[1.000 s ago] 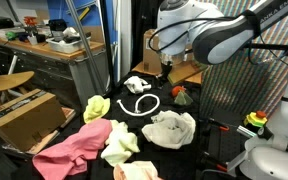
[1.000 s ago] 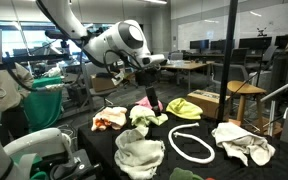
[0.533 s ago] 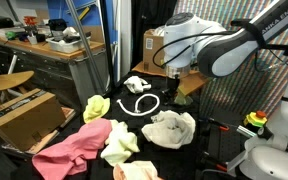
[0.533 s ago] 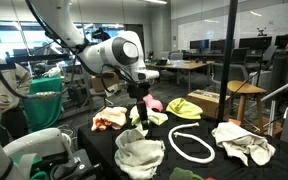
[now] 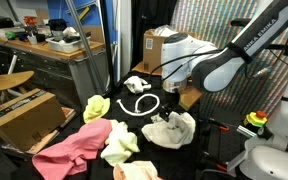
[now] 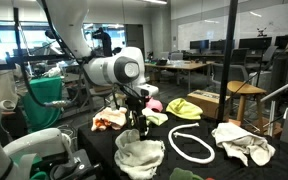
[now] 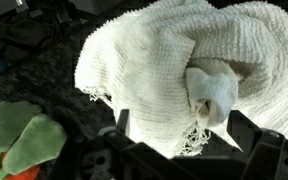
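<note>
My fingers stop above the towel's fold in an exterior view, so my gripper should lower to it before closing.
A crumpled white knitted towel (image 7: 164, 60) fills most of the wrist view, with a folded flap and a frayed edge hanging between the jaws. My gripper (image 7: 180, 123) is open, one dark finger on each side of the towel's near edge and nothing clamped. In both exterior views the gripper (image 5: 170, 113) (image 6: 135, 128) hangs just above the white towel (image 5: 176, 132) (image 6: 140, 156) on the black table, pointing down at it.
A white rope loop (image 5: 139, 105) (image 6: 189, 143) lies beside the towel. Around it lie a yellow cloth (image 5: 97, 106), a pink cloth (image 5: 69, 150), a pale green cloth (image 5: 119, 142) and another white cloth (image 6: 242, 142). An orange plush vegetable with a green leafy top lies close by. A cardboard box (image 5: 24, 115) stands on the floor.
The arm has come down over the white towel. The jaws have opened slightly wider.
</note>
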